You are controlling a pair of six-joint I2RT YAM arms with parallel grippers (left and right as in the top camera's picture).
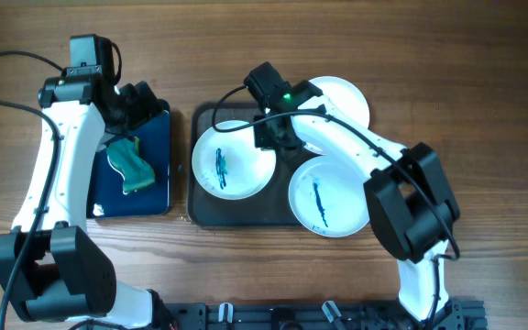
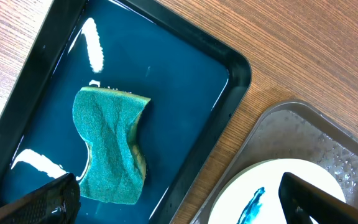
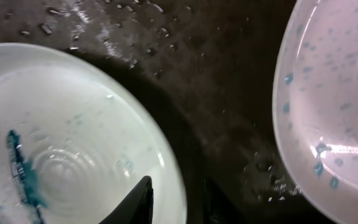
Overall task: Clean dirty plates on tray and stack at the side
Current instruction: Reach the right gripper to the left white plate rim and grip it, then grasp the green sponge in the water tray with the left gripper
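My left gripper reaches the green sponge next and pinches it across its narrowed middle [image 1: 132,167] [image 2: 112,147]. That leaves its broad end free to wipe the dirty plates.
Three white plates lie on the dark tray [image 1: 204,209]. The left plate [image 1: 234,159] and the front right plate [image 1: 328,195] each carry a blue-teal streak. The back plate [image 1: 345,99] is partly hidden by the right arm. My right gripper [image 1: 278,137] is part open at the left plate's right rim. In the right wrist view, one finger lies on the plate [image 3: 73,155] and the other just outside its rim [image 3: 179,202]. The back plate [image 3: 328,93] is speckled with blue. My left gripper [image 2: 179,199] is open and empty, above the small tray's right edge.
A smaller black tray with a blue bottom [image 1: 159,124] stands left of the dark tray and holds a green sponge [image 1: 131,163], which also shows in the left wrist view [image 2: 110,146]. Bare wood tabletop [image 1: 484,110] lies to the right and in front.
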